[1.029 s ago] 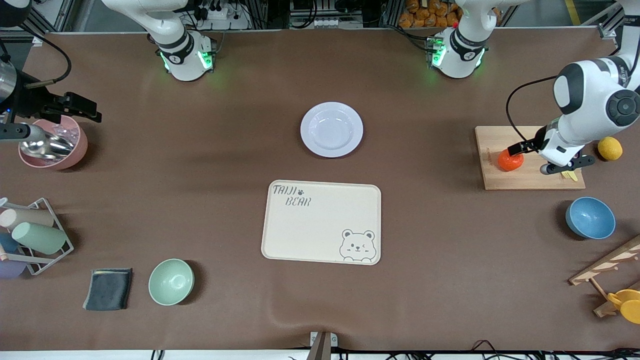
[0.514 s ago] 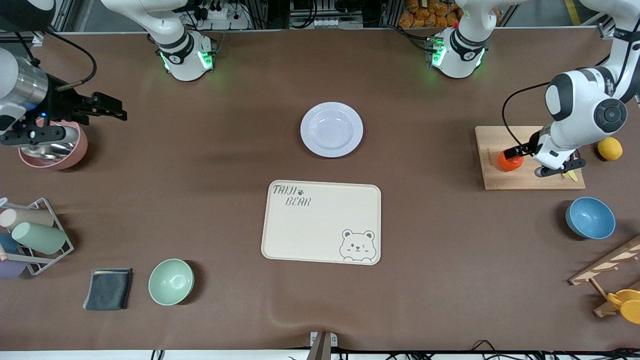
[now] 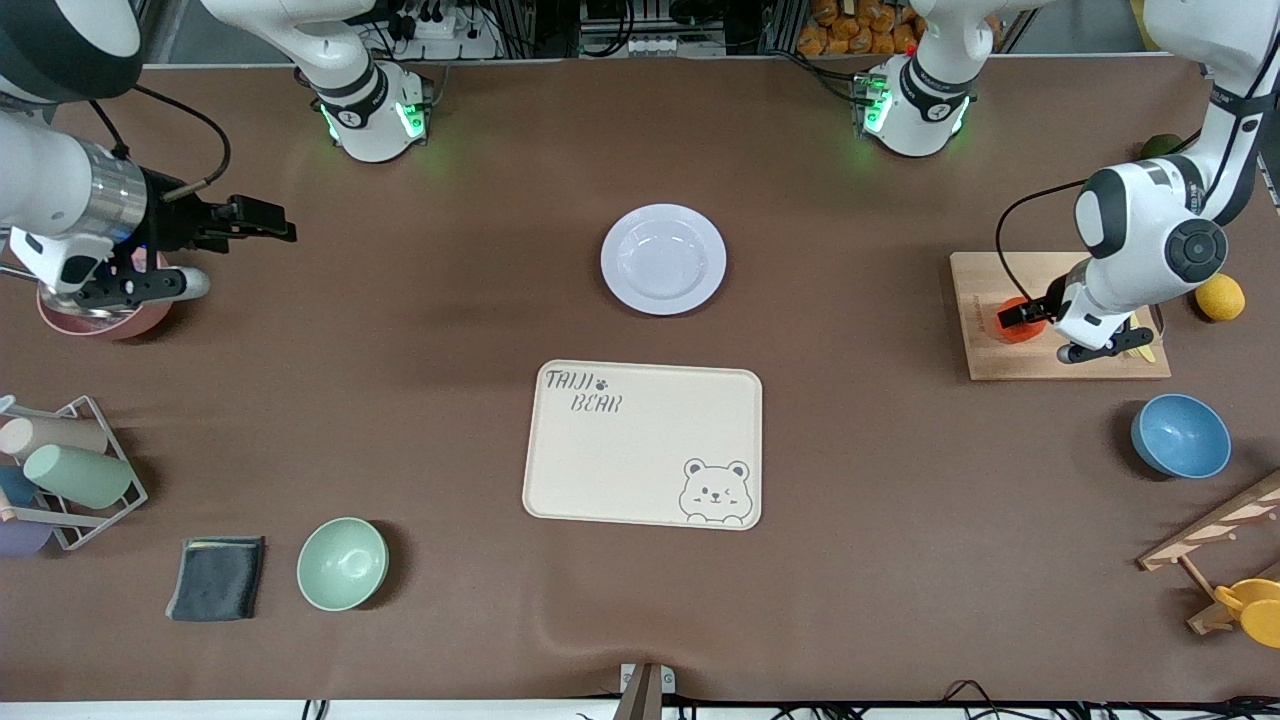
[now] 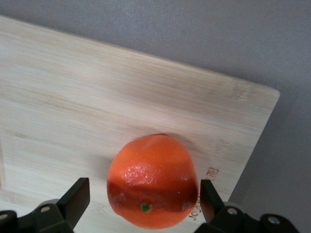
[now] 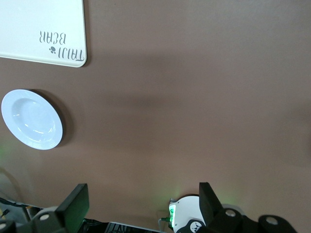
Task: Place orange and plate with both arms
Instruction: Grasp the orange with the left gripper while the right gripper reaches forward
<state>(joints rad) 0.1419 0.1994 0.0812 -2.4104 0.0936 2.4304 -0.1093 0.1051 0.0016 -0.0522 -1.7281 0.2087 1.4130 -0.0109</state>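
Note:
The fingers of my left gripper are on either side of the orange (image 3: pixel 1010 330) (image 4: pixel 151 182), low over the cutting board. I need to close my left gripper on the orange now.
The orange (image 3: pixel 1010 330) (image 4: pixel 151 182) rests on a wooden cutting board (image 3: pixel 985 280) (image 4: pixel 73 97) at the left arm's end of the table. My left gripper (image 3: pixel 1043 334) (image 4: pixel 143 195) is down over it and open. One finger stands on each side of the fruit, with a gap between each finger and the peel. The pale plate (image 3: pixel 663 259) (image 5: pixel 32 119) lies in the middle of the table, farther from the front camera than the cream bear tray (image 3: pixel 640 445) (image 5: pixel 43 29). My right gripper (image 3: pixel 248 260) (image 5: pixel 143 201) hangs open and holds nothing, beside a pink bowl (image 3: pixel 60 315).
A yellow lemon (image 3: pixel 1220 297) and a dark green fruit (image 3: pixel 1160 146) lie near the board. A blue bowl (image 3: pixel 1180 435) and a wooden rack (image 3: pixel 1220 540) sit nearer the front camera. At the right arm's end are a mint bowl (image 3: pixel 342 563), a grey cloth (image 3: pixel 215 578) and a cup rack (image 3: pixel 70 470).
The right gripper has travelled from over the pink bowl toward the table's middle. The left gripper has shifted over the board and now straddles the orange, still open.

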